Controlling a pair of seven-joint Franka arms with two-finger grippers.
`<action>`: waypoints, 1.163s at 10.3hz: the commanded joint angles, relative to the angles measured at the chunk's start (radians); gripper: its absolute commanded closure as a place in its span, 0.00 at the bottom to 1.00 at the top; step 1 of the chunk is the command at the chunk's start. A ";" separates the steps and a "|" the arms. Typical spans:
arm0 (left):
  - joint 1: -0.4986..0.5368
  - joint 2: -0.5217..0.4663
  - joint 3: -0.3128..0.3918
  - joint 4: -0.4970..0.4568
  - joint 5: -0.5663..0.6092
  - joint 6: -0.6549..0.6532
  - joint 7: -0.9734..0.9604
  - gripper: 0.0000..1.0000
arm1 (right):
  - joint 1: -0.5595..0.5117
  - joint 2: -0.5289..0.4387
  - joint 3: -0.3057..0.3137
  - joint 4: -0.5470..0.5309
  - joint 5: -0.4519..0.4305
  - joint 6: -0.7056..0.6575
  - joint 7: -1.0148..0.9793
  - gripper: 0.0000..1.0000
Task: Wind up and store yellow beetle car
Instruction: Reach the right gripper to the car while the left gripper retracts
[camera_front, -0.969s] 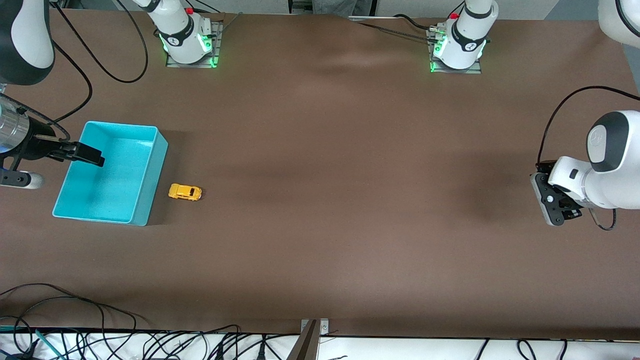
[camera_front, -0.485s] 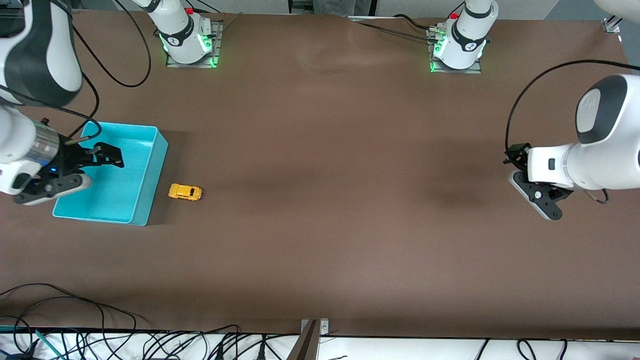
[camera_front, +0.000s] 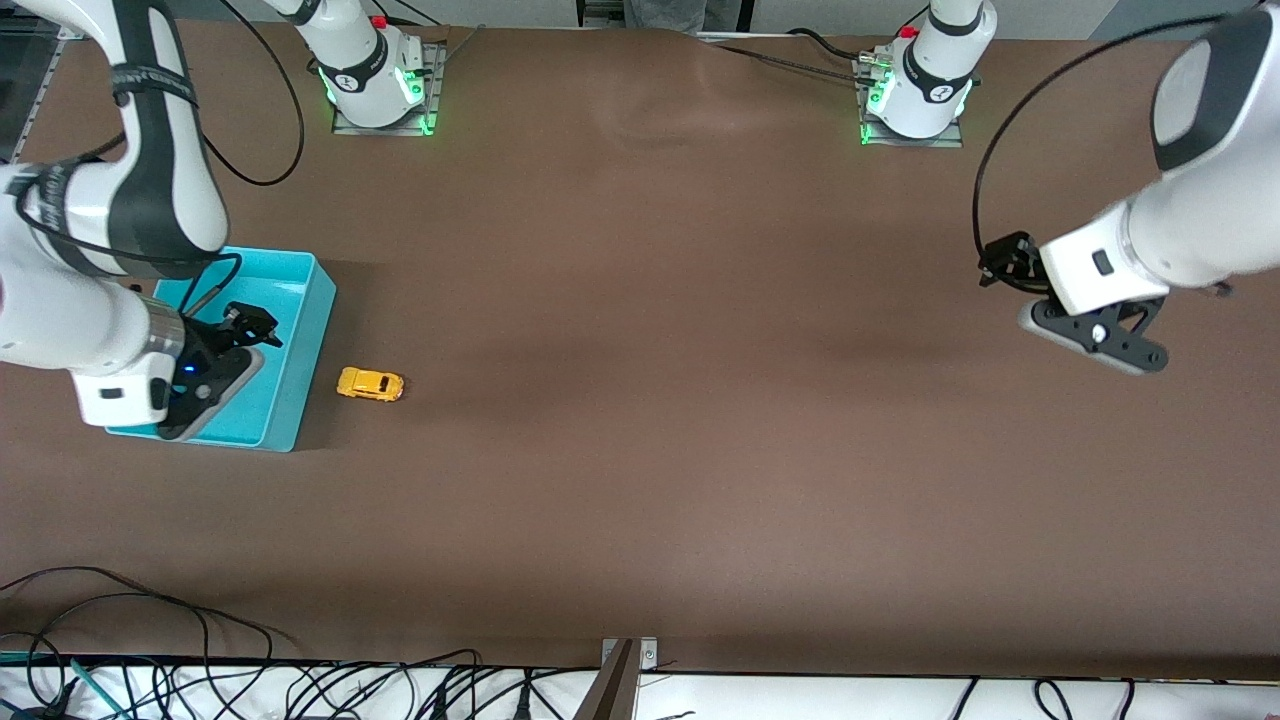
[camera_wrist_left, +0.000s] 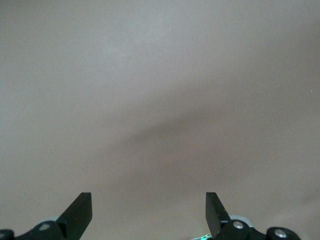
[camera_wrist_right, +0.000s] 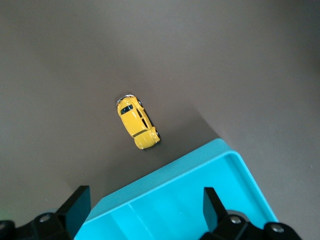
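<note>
My right gripper is to grab the yellow beetle car by its door sides, so that it can store the car in the turquoise bin (camera_front: 308, 372) (camera_wrist_right: 170, 202).
The yellow beetle car (camera_front: 371, 384) stands on the brown table beside the turquoise bin (camera_front: 308, 372), on the side toward the left arm's end. My right gripper (camera_front: 250, 328) is open and empty over the bin. In the right wrist view the car (camera_wrist_right: 137, 122) lies just outside the bin's wall (camera_wrist_right: 170, 192), and the right gripper (camera_wrist_right: 145, 195) hangs over the bin. My left gripper (camera_front: 1003, 262) is open and empty above bare table at the left arm's end. In the left wrist view the left gripper (camera_wrist_left: 147, 200) shows only table below it.
The two arm bases (camera_front: 375, 80) (camera_front: 915, 90) stand along the table's edge farthest from the front camera. Cables (camera_front: 150, 620) lie along the nearest edge.
My right gripper has swung in over the bin, toward the car. My left gripper has moved in from the table's end and toward the bases. The car has not moved.
</note>
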 joint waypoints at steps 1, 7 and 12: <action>-0.032 -0.170 0.070 -0.198 -0.019 0.165 -0.039 0.00 | 0.029 0.012 -0.003 -0.111 0.015 0.146 -0.232 0.00; -0.102 -0.202 0.185 -0.222 -0.079 0.198 -0.109 0.00 | 0.071 0.037 0.014 -0.341 0.014 0.509 -0.412 0.00; -0.091 -0.168 0.188 -0.170 -0.073 0.144 -0.157 0.00 | 0.074 0.103 0.039 -0.380 0.014 0.590 -0.436 0.00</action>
